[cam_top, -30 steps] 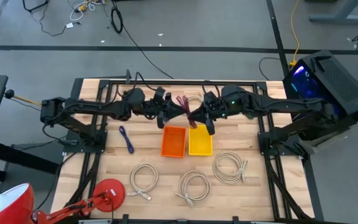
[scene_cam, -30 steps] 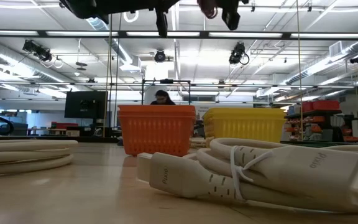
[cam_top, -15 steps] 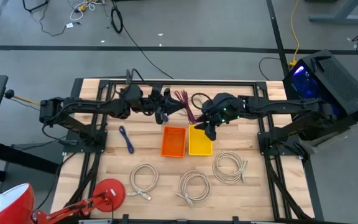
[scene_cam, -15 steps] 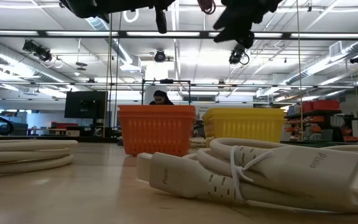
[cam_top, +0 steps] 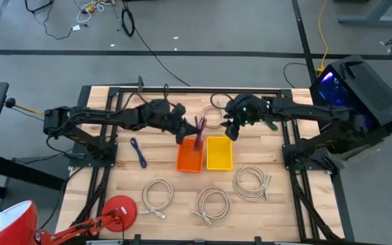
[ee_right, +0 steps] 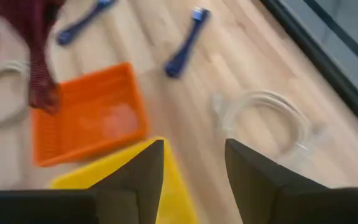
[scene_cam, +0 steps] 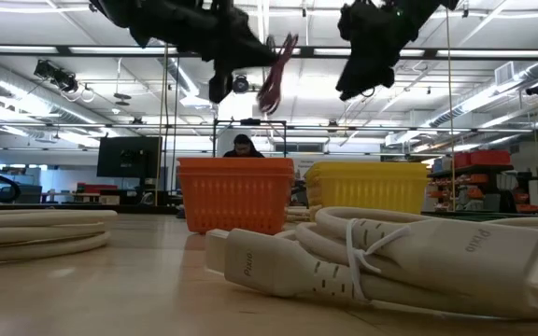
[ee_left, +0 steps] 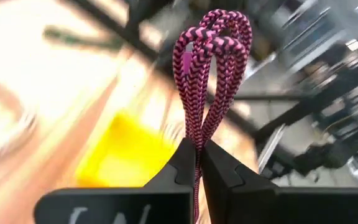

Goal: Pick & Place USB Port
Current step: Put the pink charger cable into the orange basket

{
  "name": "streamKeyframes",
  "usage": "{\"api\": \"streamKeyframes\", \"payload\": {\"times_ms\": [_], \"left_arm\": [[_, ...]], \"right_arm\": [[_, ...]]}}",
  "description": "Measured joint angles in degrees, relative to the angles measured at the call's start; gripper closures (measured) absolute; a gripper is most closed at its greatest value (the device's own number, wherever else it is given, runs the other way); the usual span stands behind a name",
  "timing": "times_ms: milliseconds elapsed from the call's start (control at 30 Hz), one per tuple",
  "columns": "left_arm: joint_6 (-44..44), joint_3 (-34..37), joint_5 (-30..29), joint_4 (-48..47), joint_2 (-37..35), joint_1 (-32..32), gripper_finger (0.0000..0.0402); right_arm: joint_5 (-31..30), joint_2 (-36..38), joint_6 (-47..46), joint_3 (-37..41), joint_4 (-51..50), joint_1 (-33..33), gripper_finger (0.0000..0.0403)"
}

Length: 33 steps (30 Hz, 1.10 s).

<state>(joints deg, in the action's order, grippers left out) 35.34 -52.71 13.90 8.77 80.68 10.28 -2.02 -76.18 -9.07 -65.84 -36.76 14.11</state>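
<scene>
The magenta cable point(cam_top: 200, 128) is hanging high above the far end of the orange bin. My left gripper needs to keep its hold on the cable for now, and should lower about 11 cm and move about 4 cm across, farther over the bin, before it lets go.
A magenta-and-black braided USB cable point(cam_top: 198, 128), folded into loops point(ee_left: 211, 59), hangs in the air over the far end of the orange bin point(cam_top: 189, 156). My left gripper point(cam_top: 184, 131) is shut on it. The yellow bin point(cam_top: 219, 153) stands right of the orange one. My right gripper point(cam_top: 234, 129) hovers open above the yellow bin's far edge, apart from the cable, its fingers point(ee_right: 134, 180) empty. In the low view the cable point(scene_cam: 275, 67) hangs well above the orange bin point(scene_cam: 236, 191). My left gripper pinches the folded cable bundle point(ee_left: 197, 144) between its two fingertips, several strands together. The loops stick out past the fingers. The fingers come from the table's left, slanting down. The cable is lifted clear, above the orange bin.
White cable coils lie near the front edge point(cam_top: 158, 193) point(cam_top: 212, 203) point(cam_top: 252, 182), and another lies behind the bins point(cam_top: 213, 113). A blue cable point(cam_top: 138, 151) lies left of the orange bin. A red lamp base point(cam_top: 121, 209) sits front left.
My right gripper has come off the cable and drawn back toward the table's right. My left gripper has kept hold, turned and dropped toward the near edge. That has swung the cable from between the two grippers to over the orange bin.
</scene>
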Motion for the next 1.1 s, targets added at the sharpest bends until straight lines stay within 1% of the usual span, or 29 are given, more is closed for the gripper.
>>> {"api": "streamKeyframes", "payload": {"times_ms": [133,233,333,433,600,700,800,933,1100], "left_arm": [[3.62,0.00,-0.44,-3.27,0.02,-2.67,0.0392],[5.10,0.00,-2.70,-6.16,0.02,-5.13,0.0392],[6.80,0.00,-5.98,-12.68,0.02,-7.43,0.0392],[7.59,0.04,-10.48,-17.23,0.07,-9.29,0.0392],[9.09,0.04,-14.66,-16.41,0.09,-9.37,0.0392],[10.07,0.04,-14.66,-17.03,1.47,-9.29,0.0392],[12.21,0.06,-11.55,-16.86,4.50,-9.58,0.0392],[12.18,0.09,-10.57,-14.92,8.20,-10.17,0.0392],[11.59,0.11,-9.72,-15.02,9.01,-8.30,0.0392]], "right_arm": [[-0.07,0.00,2.38,-0.07,-0.26,3.92,0.0234],[0.63,0.00,4.00,-0.09,0.28,5.93,0.0234],[2.68,0.02,4.65,-0.09,0.89,7.36,0.0234],[2.96,0.04,5.64,-0.09,1.16,7.94,0.0234],[4.72,0.05,6.34,-0.11,3.30,8.21,0.0234],[5.80,0.07,6.30,-0.11,4.47,8.20,0.0234],[6.03,0.07,5.87,-0.11,4.49,8.19,0.0234],[6.03,0.07,5.63,-0.11,4.49,8.20,0.0234],[6.03,0.07,5.50,-0.13,4.49,8.20,0.0234]]}}
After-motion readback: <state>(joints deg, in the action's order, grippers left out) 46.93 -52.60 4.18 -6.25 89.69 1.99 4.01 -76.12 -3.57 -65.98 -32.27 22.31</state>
